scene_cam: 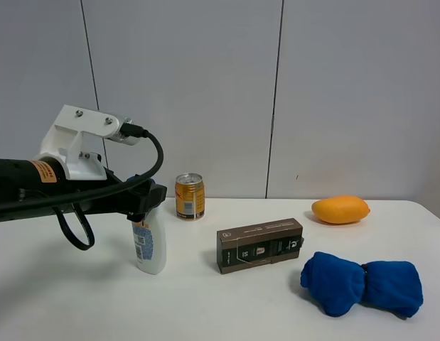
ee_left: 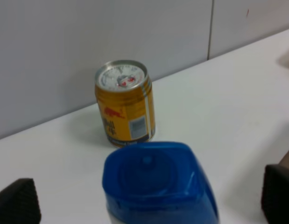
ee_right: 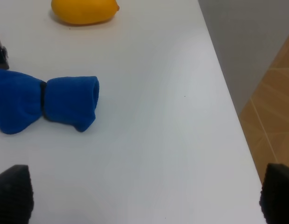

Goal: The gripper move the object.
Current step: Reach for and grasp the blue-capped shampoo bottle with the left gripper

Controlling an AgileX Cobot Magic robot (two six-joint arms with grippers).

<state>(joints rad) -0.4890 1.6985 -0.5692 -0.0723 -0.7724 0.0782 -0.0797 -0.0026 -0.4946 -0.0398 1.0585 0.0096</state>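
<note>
I need to grab the shampoo bottle with my left gripper next, by its upper body just below the blue cap, so that I can move the bottle.
The white shampoo bottle (scene_cam: pixel 150 246) with a blue-orange label stands upright on the table (scene_cam: pixel 77 305), left of centre. My left gripper (scene_cam: pixel 144 198) is at its top and hides the cap in the high view. In the left wrist view the blue flip cap (ee_left: pixel 153 179) sits between the two black fingertips (ee_left: pixel 16 201), which stand wide apart and clear of it. The left gripper (ee_left: pixel 146 198) is open. My right gripper (ee_right: pixel 144 193) is open and empty above bare table; it does not show in the high view.
A gold drink can (scene_cam: pixel 190 197) stands just behind the bottle, also seen in the left wrist view (ee_left: pixel 125 102). A dark box (scene_cam: pixel 260 245), an orange mango (scene_cam: pixel 340 209) and a blue cloth (scene_cam: pixel 362 284) lie to the right. The table's right edge (ee_right: pixel 228 107) borders wooden floor.
</note>
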